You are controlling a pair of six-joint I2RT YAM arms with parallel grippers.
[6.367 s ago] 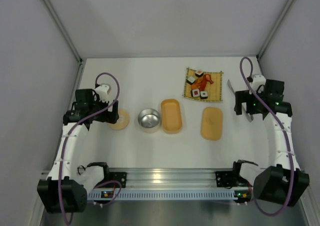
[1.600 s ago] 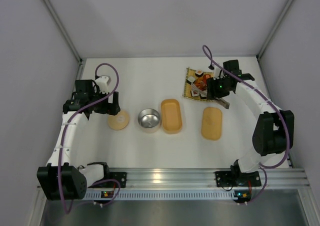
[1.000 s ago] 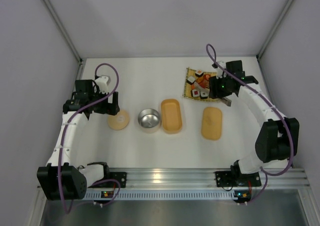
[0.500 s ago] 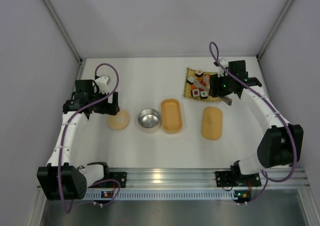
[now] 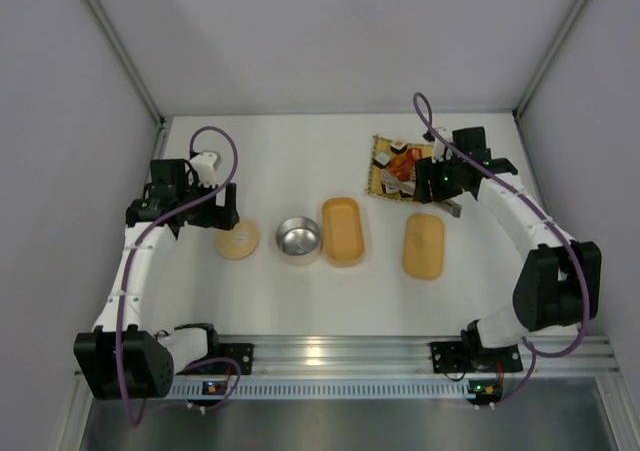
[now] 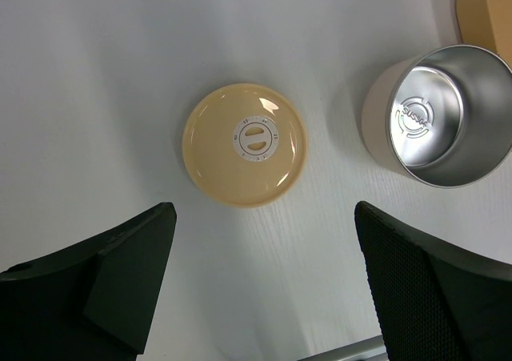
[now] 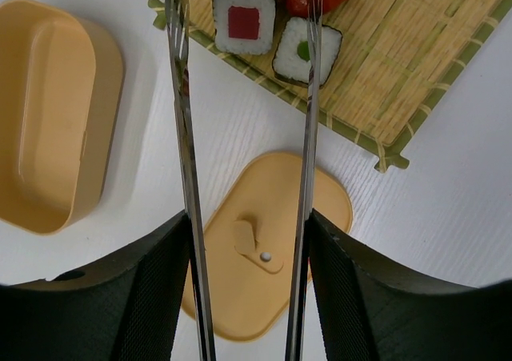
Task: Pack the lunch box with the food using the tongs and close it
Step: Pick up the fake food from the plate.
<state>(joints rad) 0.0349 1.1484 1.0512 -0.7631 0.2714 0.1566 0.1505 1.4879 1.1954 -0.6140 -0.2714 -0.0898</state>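
Note:
The tongs in my fingers cross above the green-centre roll. My right gripper needs to go lower first and then close on the red-centre roll.
My right gripper is shut on the tongs, pressing their two slim metal arms, which stay spread apart. The tong tips reach well past the near edge of the bamboo mat, to the sushi rolls. They flank a sushi roll with a red centre, and one tip lies over a roll with a green centre. The open lunch box lies to the left, and its lid lies flat under the gripper. From above, the right gripper hangs over the mat's right side. My left gripper is open and holds nothing.
A round tan lid lies just ahead of the left fingers. A steel cup stands to its right, next to the lunch box. The oval lid lies right of the box. Grey walls close off the table's sides and back.
My right arm drifted a little right, then back left and nearer over the mat with the tongs. The left arm has not moved.

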